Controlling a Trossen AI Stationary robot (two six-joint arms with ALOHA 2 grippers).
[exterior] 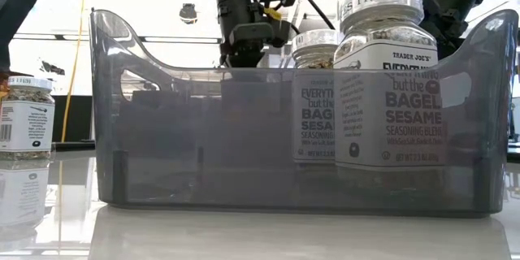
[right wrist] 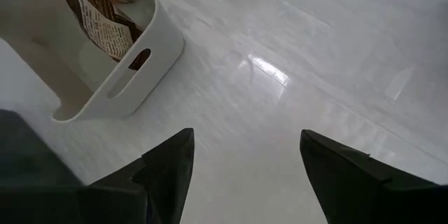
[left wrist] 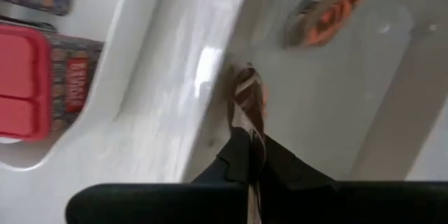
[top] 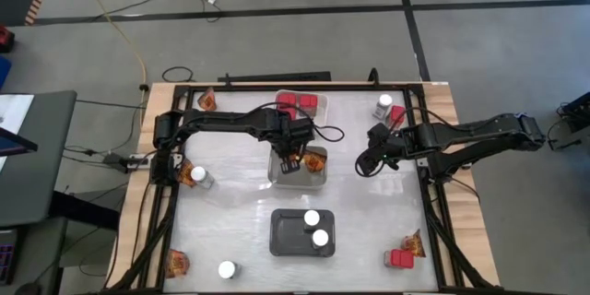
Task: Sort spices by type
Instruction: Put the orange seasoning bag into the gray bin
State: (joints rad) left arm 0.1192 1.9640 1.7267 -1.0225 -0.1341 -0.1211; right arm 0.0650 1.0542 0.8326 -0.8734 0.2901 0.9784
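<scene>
The orange-brown packet's lower end is inside the clear tray's side, so the packet would settle inside if my left gripper opened now.
My left gripper (top: 289, 161) is shut on an orange-brown packet (left wrist: 248, 105) above the clear tray (top: 274, 177), just inside its back wall. Another packet (top: 316, 159) lies in that tray. Red boxes (top: 297, 104) sit in the white tray (top: 323, 99) behind it. Two white-lidded jars (top: 316, 228) stand in the dark grey tray (top: 286, 240) nearer the front edge. My right gripper (top: 369, 161) hangs open over bare table to the right of the clear tray, with nothing between its fingers. My left gripper pinches the packet's upper edge (left wrist: 246, 131) between its two fingers (left wrist: 280, 164). They come from above, pointing steeply down. The packet hangs edge-on below them, beside the clear tray's wall. I cannot tell whether its lower end touches the tray.
Loose spices lie around the table. A jar (top: 198, 177) and a packet (top: 187, 173) are at the left, and a packet (top: 207, 101) at far left. A jar (top: 385, 106) and red box (top: 397, 113) are at far right, and more lie along the near edge (top: 227, 269).
</scene>
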